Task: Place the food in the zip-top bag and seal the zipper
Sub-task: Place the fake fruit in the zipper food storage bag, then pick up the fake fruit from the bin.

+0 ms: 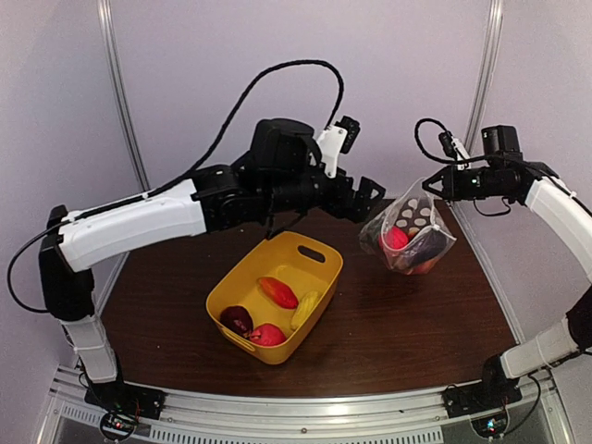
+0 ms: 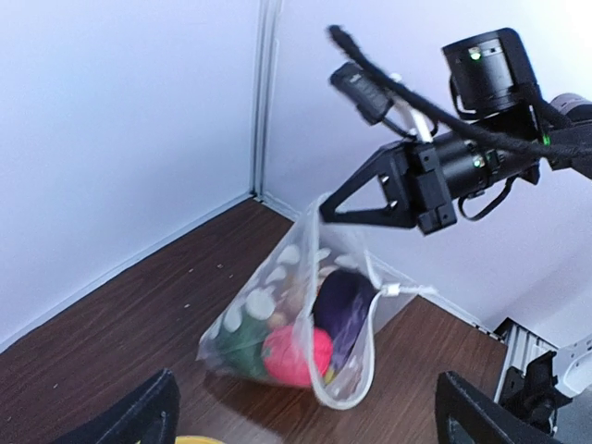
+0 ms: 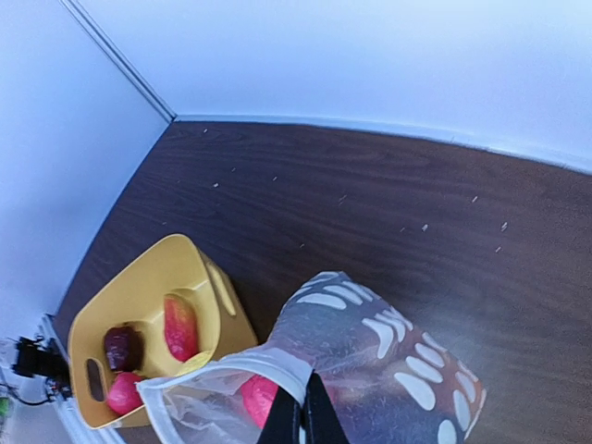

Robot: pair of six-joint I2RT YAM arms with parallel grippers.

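Observation:
Next, my left gripper grips the orange-red food from the tub [image 1: 277, 292] by its narrow sides to place it end-first through the bag's opening.
The zip-top bag [image 1: 410, 233] hangs from my right gripper [image 1: 429, 188], which is shut on its mouth edge; the bag's bottom is at the table. Inside it show a pink-red piece [image 2: 298, 356], a dark purple piece [image 2: 344, 305] and a green piece [image 2: 239, 342]. The zipper [image 2: 368, 342] gapes open in a loop. In the right wrist view my shut fingers [image 3: 303, 421] pinch the bag [image 3: 388, 342]. My left gripper [image 1: 368, 196] is open and empty, just left of the bag, facing it [image 2: 310, 414]. More food lies in the tub: orange-red [image 1: 277, 291], yellow [image 1: 305, 310], dark purple [image 1: 237, 320], red [image 1: 266, 335].
The yellow tub [image 1: 319, 252] stands mid-table, in front and to the left of the bag, and shows in the right wrist view [image 3: 199, 264]. White walls close the table's back and sides. Bare brown tabletop [image 1: 416, 324] lies to the right of the tub.

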